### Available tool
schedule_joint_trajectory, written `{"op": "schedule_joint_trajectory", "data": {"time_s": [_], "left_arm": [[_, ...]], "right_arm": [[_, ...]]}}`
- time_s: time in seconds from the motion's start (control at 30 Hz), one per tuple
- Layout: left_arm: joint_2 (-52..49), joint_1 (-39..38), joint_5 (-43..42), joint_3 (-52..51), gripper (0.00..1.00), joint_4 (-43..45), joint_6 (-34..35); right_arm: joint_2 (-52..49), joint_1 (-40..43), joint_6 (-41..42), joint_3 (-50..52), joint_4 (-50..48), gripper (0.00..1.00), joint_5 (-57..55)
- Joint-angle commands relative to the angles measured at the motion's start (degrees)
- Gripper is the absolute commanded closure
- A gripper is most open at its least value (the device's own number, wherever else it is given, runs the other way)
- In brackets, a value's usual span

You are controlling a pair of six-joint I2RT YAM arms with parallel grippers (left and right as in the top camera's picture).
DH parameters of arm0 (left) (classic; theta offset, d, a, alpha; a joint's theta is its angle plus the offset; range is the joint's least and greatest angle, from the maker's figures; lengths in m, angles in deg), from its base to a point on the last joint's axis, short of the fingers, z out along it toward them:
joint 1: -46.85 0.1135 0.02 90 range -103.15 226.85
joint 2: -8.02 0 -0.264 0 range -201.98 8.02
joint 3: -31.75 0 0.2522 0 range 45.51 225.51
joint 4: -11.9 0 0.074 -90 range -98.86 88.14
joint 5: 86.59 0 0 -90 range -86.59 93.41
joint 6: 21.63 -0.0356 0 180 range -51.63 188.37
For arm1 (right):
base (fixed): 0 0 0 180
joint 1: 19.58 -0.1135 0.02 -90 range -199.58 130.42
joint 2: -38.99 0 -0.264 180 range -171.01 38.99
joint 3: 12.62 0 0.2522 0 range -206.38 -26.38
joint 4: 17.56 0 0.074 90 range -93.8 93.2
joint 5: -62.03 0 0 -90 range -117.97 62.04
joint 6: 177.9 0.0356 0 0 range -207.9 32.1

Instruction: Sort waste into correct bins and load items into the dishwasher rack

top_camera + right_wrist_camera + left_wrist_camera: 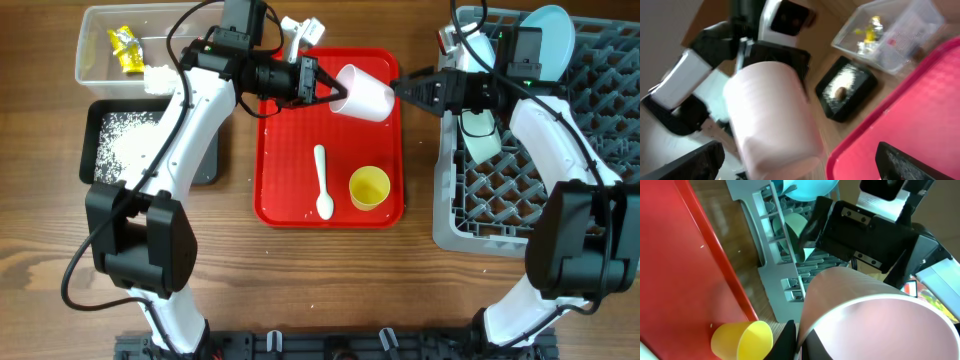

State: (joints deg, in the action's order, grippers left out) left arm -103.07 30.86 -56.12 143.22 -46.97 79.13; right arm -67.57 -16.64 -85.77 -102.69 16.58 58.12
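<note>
Next, my right gripper grabs the pink cup by its base end with fingers astride its sides, to load it rim-first into the rack.
My left gripper is shut on the rim of the pink cup and holds it on its side above the back of the red tray. In the left wrist view the fingers pinch the cup wall. My right gripper is open at the cup's base, its fingers wide of the cup on both sides. The yellow cup and white spoon lie on the red tray. The grey rack holds the blue plate and a bowl.
The clear tub at the back left holds a yellow wrapper and tissue. The black tray in front of it holds rice and, in the right wrist view, a brown piece.
</note>
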Motion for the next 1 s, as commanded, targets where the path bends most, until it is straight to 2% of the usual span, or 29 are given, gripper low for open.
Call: {"op": "schedule_joint_trajectory", "data": {"time_s": [0.0,0.1,0.17,0.23,0.33,0.37,0.47,0.53,0.6,0.67,0.77,0.9,0.97], "left_arm": [[0.72,0.37,-1.53,0.66,0.96,1.29,0.2],[0.7,0.37,-1.53,0.66,0.96,2.05,0.39],[0.72,0.37,-1.53,0.66,0.96,2.1,0.83],[0.72,0.42,-1.53,0.66,0.96,2.12,1.49],[0.72,0.76,-1.53,0.66,0.96,2.25,1.7],[0.72,0.98,-1.53,0.66,0.96,2.27,1.73],[0.72,1.6,-1.55,0.66,0.96,2.27,1.9],[0.72,1.86,-1.53,0.66,0.96,2.32,1.9],[0.72,2.01,-1.53,0.66,0.96,2.32,1.9],[0.72,2.01,-1.53,0.66,0.96,2.49,1.9],[0.72,2.01,-1.53,0.66,0.96,2.51,1.88],[0.72,2.01,-2.62,0.66,0.96,2.49,1.9],[0.72,2.01,-2.62,0.66,0.96,2.51,1.88]], "right_arm": [[1.49,1.84,21.18,-0.07,-9.68,0.0,-9.38],[1.44,2.45,47.93,-0.07,-22.29,0.0,-9.35],[1.44,2.45,60.43,-0.07,-21.51,0.0,-9.16],[1.44,2.49,62.36,-0.07,-18.88,0.0,-9.11],[1.88,2.49,57.22,-0.07,-10.12,0.0,-7.04],[2.64,2.49,51.34,-0.07,-3.82,0.0,-7.58],[6.49,3.21,24.87,-0.07,21.2,0.0,-14.97],[11.93,3.52,15.34,-0.07,25.16,0.01,-23.63],[18.86,3.23,12.5,-0.07,24.06,0.01,-32.5],[25.83,2.12,11.34,-0.04,21.59,0.0,-40.76],[27.52,1.95,16.61,3.93,12.66,0.0,-35.63],[23.39,3.58,34.51,22.93,-22.05,0.0,-18.36],[19.93,4.37,40.13,27.52,-35.15,0.0,-12.31]]}}
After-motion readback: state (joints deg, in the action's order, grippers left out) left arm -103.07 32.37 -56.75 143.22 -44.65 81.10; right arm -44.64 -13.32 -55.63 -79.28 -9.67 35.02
